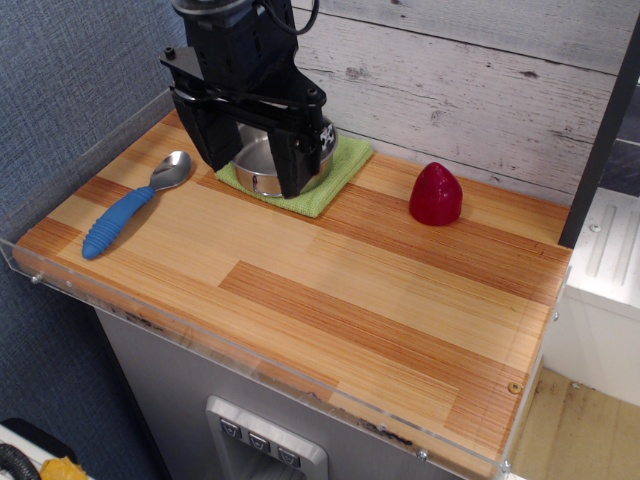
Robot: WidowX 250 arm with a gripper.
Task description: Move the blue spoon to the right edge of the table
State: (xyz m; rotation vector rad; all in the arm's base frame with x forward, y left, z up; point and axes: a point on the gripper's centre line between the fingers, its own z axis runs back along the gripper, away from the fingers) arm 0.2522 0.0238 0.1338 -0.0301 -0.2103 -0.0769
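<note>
Next, the gripper grabs the blue spoon by its ribbed handle (pixel 118 220) to carry it to the table's edge.
The blue spoon (pixel 130 208) lies flat at the left end of the striped wood table (pixel 380 300), its ribbed blue handle pointing to the front left and its silver bowl to the back right. My black gripper (pixel 255 172) hangs open and empty above the table at the back, to the right of the spoon's bowl and apart from it. Its two fingers (pixel 296 170) point down in front of a metal pot.
A silver pot (pixel 268 168) sits on a green cloth (pixel 330 180) at the back, partly hidden by the gripper. A red rounded object (pixel 436 194) stands at the back right. A clear acrylic rim (pixel 250 360) edges the table. A grey plank wall stands behind.
</note>
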